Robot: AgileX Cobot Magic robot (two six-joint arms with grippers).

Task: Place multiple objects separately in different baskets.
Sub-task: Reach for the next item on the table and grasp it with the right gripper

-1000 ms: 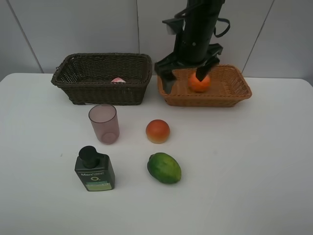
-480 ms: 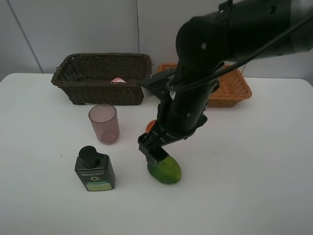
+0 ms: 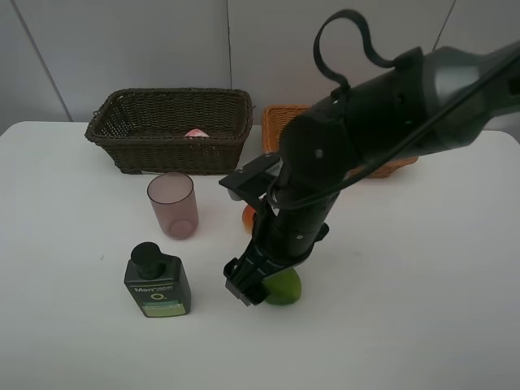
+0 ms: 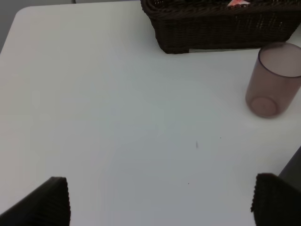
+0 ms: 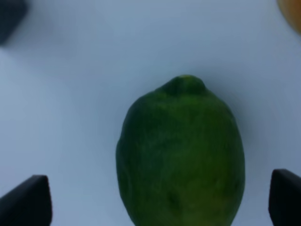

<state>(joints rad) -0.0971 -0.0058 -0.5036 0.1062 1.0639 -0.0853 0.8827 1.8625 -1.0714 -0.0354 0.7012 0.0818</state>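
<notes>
My right gripper should go lower before closing: its fingers are above the green fruit's sides.
My right gripper [image 3: 257,286] is open and low over the green fruit [image 3: 286,288] at the table's front centre. In the right wrist view its fingertips [image 5: 26,202] stand either side of the green fruit [image 5: 181,155], not touching it. The red-orange fruit [image 3: 247,217] peeks out behind the arm. The purple-pink cup [image 3: 172,205] and the dark green pump bottle [image 3: 157,282] stand to the left. The pink bottle [image 3: 196,132] lies in the dark brown basket [image 3: 175,151]. The tan basket [image 3: 280,119] is mostly hidden by the arm; the orange is hidden. My left gripper [image 4: 162,197] is open and empty over bare table.
The white table [image 3: 422,309] has bare surface to the right and along the front. In the left wrist view the cup [image 4: 274,80] and the dark basket [image 4: 221,28] lie beyond the gripper. A grey wall stands behind the baskets.
My right arm has swung from the tan basket, leaving the orange there, to the front and come down over the green fruit. The left arm's change cannot be told.
</notes>
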